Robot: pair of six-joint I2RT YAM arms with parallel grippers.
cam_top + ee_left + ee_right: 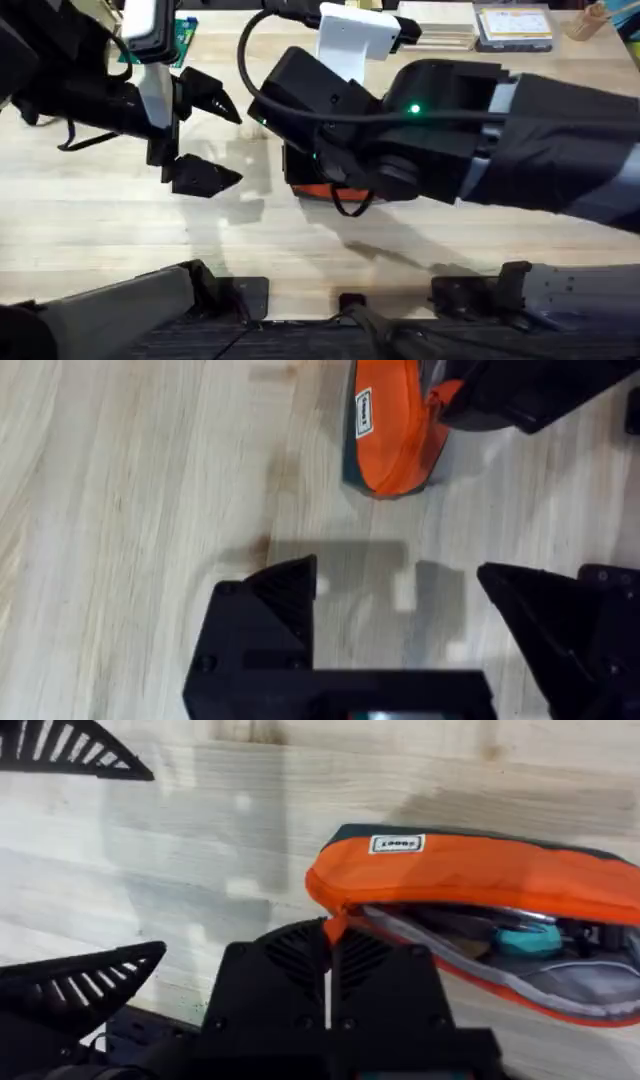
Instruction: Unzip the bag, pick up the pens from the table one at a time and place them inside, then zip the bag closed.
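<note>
My left gripper pinches the bag by its clear labelled end [393, 466] next, since my right gripper and arm crowd over the bag [390, 430] at its zipper pull.
The orange bag [470, 870] lies on the wooden table [420, 770] with its zipper open along most of its length. Slim shapes and a teal piece [525, 940] lie inside its mouth; I cannot tell for certain that they are pens. My right gripper [328, 945] is shut on the bag's small orange zipper pull [335, 927] at one end. In the overhead view my right arm [450, 130] covers the bag except for an orange sliver [322, 190]. My left gripper [208, 140] is open above bare table to the left of the bag [390, 430], holding nothing.
A flat box [512, 25] and a green board [185, 35] sit along the far edge. Bare wood runs in front of both grippers toward the near edge.
</note>
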